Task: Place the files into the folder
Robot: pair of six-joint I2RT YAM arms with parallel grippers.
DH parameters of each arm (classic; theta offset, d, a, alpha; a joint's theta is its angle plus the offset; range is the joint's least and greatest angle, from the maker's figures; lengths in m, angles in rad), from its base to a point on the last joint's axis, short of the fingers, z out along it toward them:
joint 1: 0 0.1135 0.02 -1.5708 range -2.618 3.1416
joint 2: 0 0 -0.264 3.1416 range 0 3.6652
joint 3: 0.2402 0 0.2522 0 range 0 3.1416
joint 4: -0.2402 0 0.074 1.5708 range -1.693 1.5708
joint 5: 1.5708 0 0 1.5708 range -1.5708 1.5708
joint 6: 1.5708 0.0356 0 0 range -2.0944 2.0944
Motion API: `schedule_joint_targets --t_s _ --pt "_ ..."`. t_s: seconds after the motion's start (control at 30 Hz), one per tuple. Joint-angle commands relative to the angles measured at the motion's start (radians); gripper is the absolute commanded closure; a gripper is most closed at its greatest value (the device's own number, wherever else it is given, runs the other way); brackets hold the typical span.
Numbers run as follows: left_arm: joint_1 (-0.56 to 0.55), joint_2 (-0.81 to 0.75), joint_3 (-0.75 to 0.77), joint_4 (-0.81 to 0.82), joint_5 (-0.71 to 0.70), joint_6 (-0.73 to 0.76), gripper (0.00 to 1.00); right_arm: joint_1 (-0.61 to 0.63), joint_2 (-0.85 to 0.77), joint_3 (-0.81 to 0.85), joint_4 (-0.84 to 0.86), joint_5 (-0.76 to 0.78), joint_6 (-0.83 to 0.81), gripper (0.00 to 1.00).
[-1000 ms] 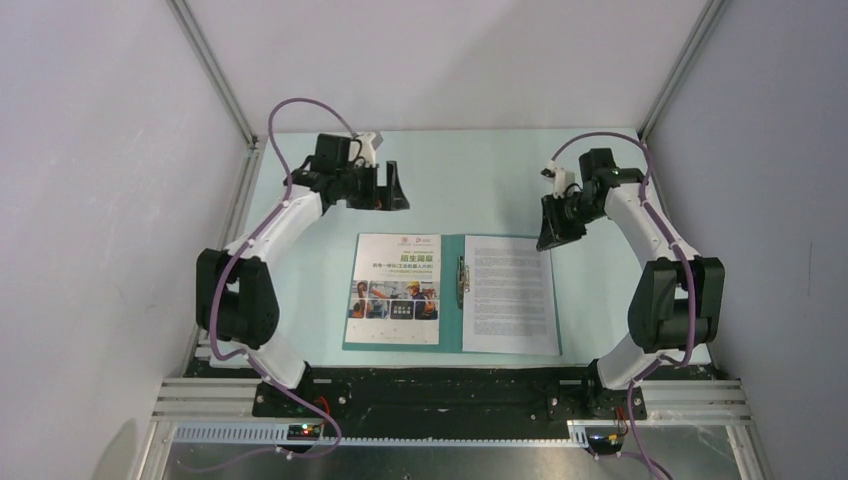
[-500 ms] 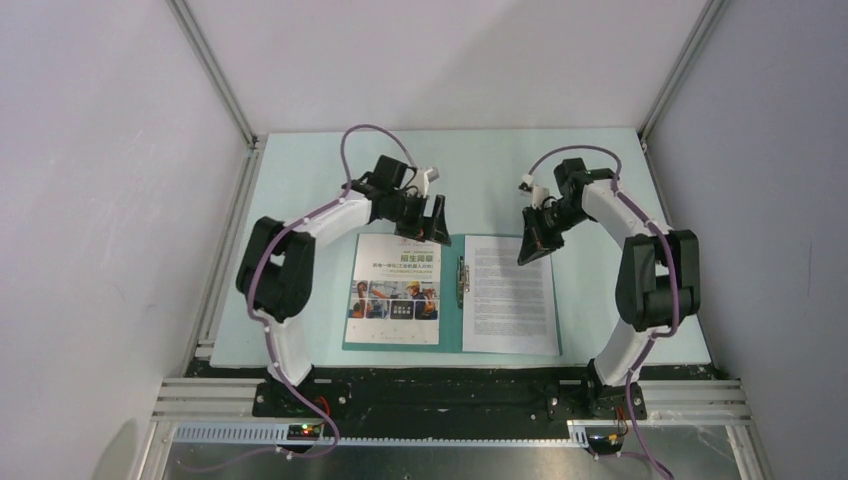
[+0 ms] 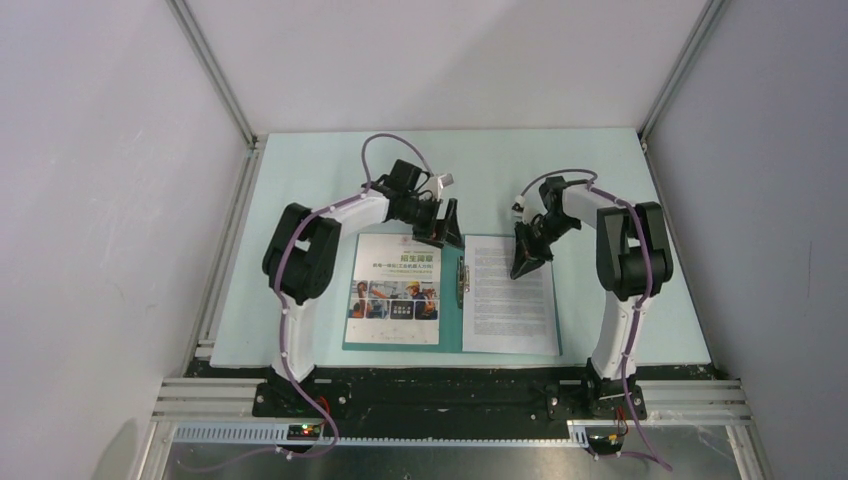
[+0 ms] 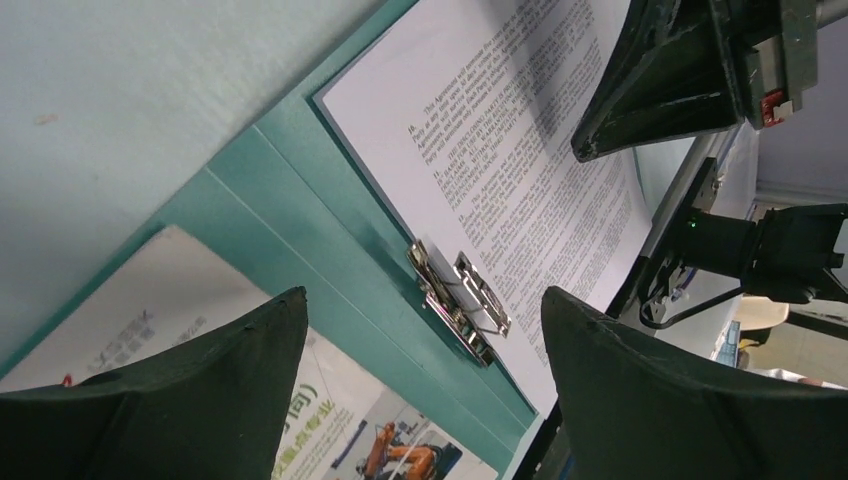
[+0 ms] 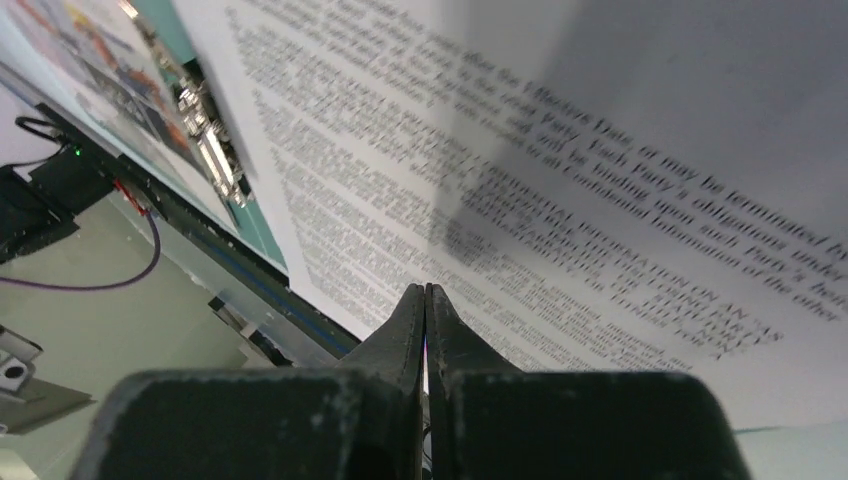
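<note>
The right gripper's closed fingers are only hovering over the text sheet, so the sheet would stay on the folder [image 3: 451, 322] [image 5: 262, 235] if the robot lifted that gripper now.
The teal folder [image 3: 451, 322] lies open on the table. The brochure page [image 3: 394, 290] lies on its left half and the text sheet [image 3: 510, 295] on its right half, with the metal clip [image 3: 462, 280] on the spine between them. My left gripper [image 3: 446, 228] is open, above the folder's far edge near the spine. In the left wrist view the clip [image 4: 462, 300] sits between the open fingers [image 4: 190, 390]. My right gripper [image 3: 521, 263] is shut and empty, its tip [image 5: 425, 291] low over the upper part of the text sheet [image 5: 560, 150].
The pale green table top [image 3: 330, 170] is boxed by grey walls and metal frame rails [image 3: 215, 75]. The arm bases stand on a black rail [image 3: 440, 395] at the near edge. The right gripper [image 4: 660, 90] shows in the left wrist view.
Both arms have swung inward toward the folder's far edge. The left gripper moved right to the spine. The right gripper moved left and down over the text sheet.
</note>
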Motion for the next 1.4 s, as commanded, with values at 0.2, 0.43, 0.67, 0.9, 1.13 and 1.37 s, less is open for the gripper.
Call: schedule_joint_targets --t_s 0.2,0.43,0.67,0.9,1.13,1.37 --pt "-0.028 0.11 0.131 0.051 0.059 -0.045 0.11 0.003 0.096 0.017 0.04 0.024 0.12 1.0" --pt "-0.044 0.129 0.143 0.053 0.123 -0.048 0.12 0.012 0.125 0.017 0.04 0.028 0.177 1.0" --pt "-0.052 0.089 0.095 0.052 0.156 -0.043 0.15 0.014 0.128 0.019 0.041 0.03 0.193 1.0" --pt "-0.052 0.07 0.071 0.052 0.177 -0.035 0.17 0.016 0.126 0.019 0.046 0.034 0.192 1.0" --pt "-0.053 0.065 0.065 0.052 0.222 -0.043 0.18 0.016 0.122 0.02 0.05 0.04 0.186 1.0" --pt "-0.067 0.018 0.033 0.053 0.247 -0.024 0.2 0.017 0.119 0.032 0.055 0.05 0.184 1.0"
